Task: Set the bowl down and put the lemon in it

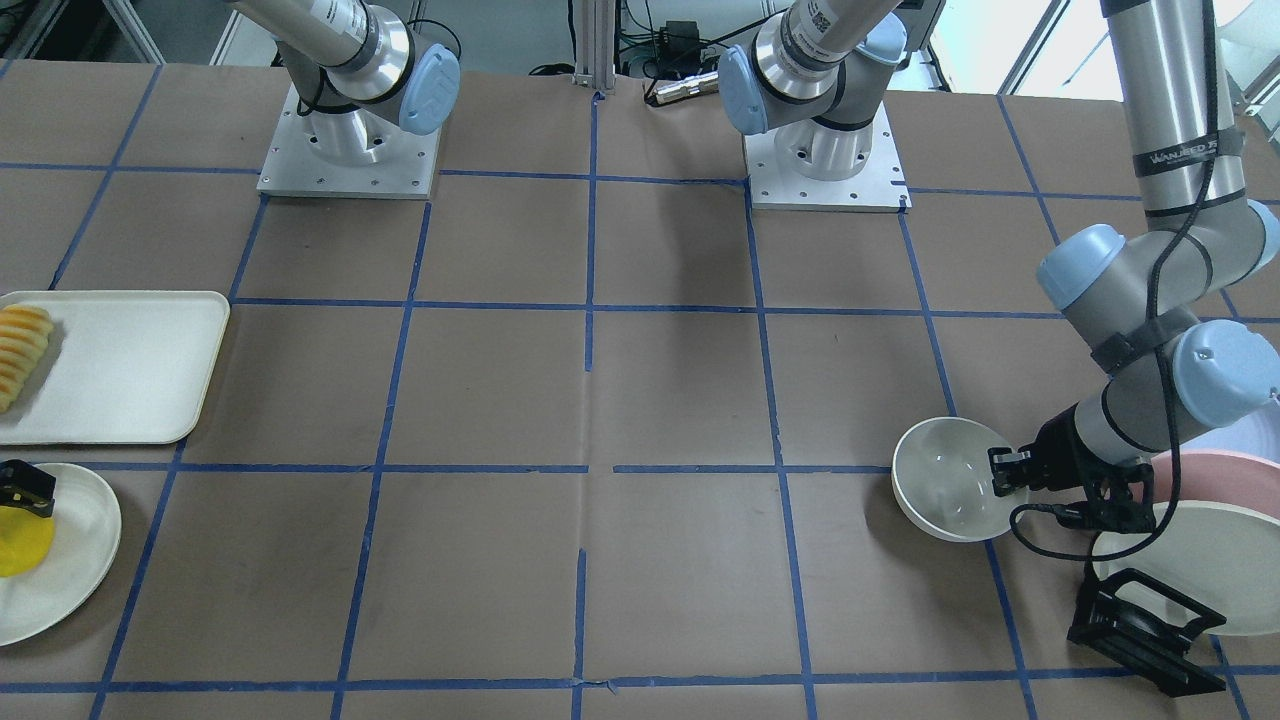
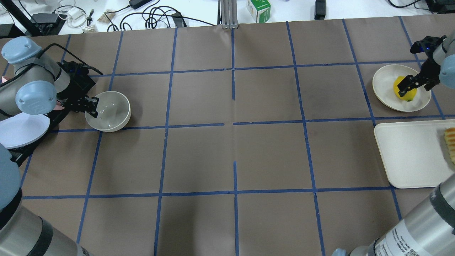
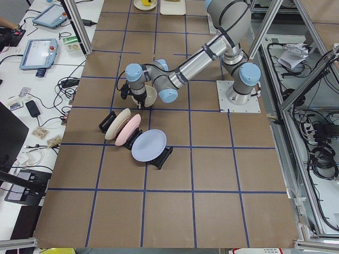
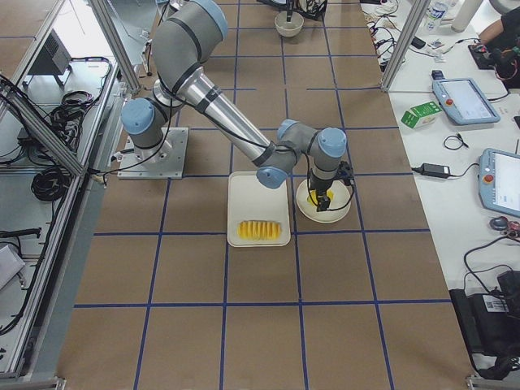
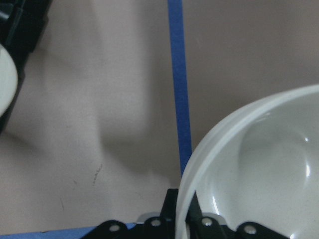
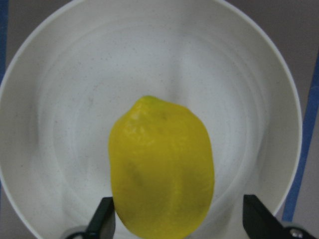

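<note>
The robot's right gripper will put the lemon in the bowl (image 1: 948, 474), so it will grab the lemon around its plump middle (image 1: 17, 538).
The off-white bowl (image 2: 108, 111) is at the table's left side, slightly tilted. My left gripper (image 2: 90, 106) is shut on its rim; the left wrist view shows the rim (image 5: 199, 164) pinched between the fingers. I cannot tell whether the bowl touches the table. It also shows in the front view (image 1: 950, 478). The yellow lemon (image 2: 403, 89) lies on a flat cream plate (image 2: 385, 89) at the far right. My right gripper (image 6: 182, 224) is open, with one finger on each side of the lemon (image 6: 162, 169) and a gap on one side.
A cream rectangular tray (image 2: 408, 156) with ridged sliced food (image 1: 22, 350) lies beside the lemon's plate. A black dish rack (image 1: 1150, 620) with cream (image 1: 1210, 570), pink (image 1: 1220, 475) and lavender (image 2: 21, 129) plates stands right behind my left gripper.
</note>
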